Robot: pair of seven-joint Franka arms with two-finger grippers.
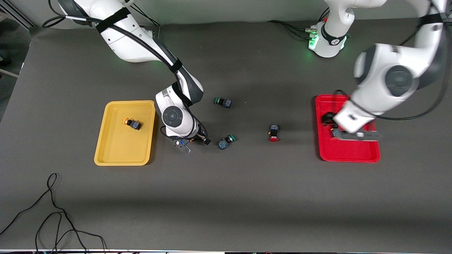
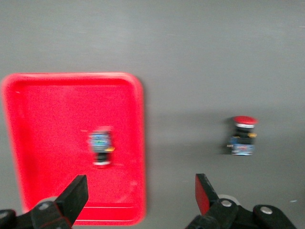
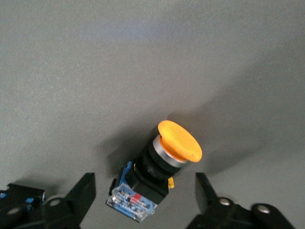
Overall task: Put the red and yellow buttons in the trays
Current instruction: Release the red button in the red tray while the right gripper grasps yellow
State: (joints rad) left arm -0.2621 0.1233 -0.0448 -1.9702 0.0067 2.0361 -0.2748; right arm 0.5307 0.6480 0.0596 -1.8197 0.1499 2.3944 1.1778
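My left gripper grabs the loose red button by its black body (image 1: 274, 132) next, to place it in the red tray (image 1: 348, 153).
My right gripper (image 1: 194, 143) is low over the table beside the yellow tray (image 1: 106, 148). It is open, and its fingers (image 3: 81, 195) stand on either side of a yellow button (image 3: 159, 164) lying on its side, without touching it. Another yellow button (image 1: 133, 124) lies in the yellow tray. My left gripper (image 1: 356, 134) is open and empty above the red tray (image 1: 348, 153), which also shows in the left wrist view (image 2: 47, 105). One red button (image 2: 101, 148) lies in that tray. A second red button (image 1: 273, 133) lies on the table between the trays and also shows in the left wrist view (image 2: 243, 136).
Two green-capped switches lie on the table. One (image 1: 223, 102) is farther from the camera and one (image 1: 226, 141) is close beside my right gripper. Loose black cables (image 1: 53, 211) lie near the front edge at the right arm's end.
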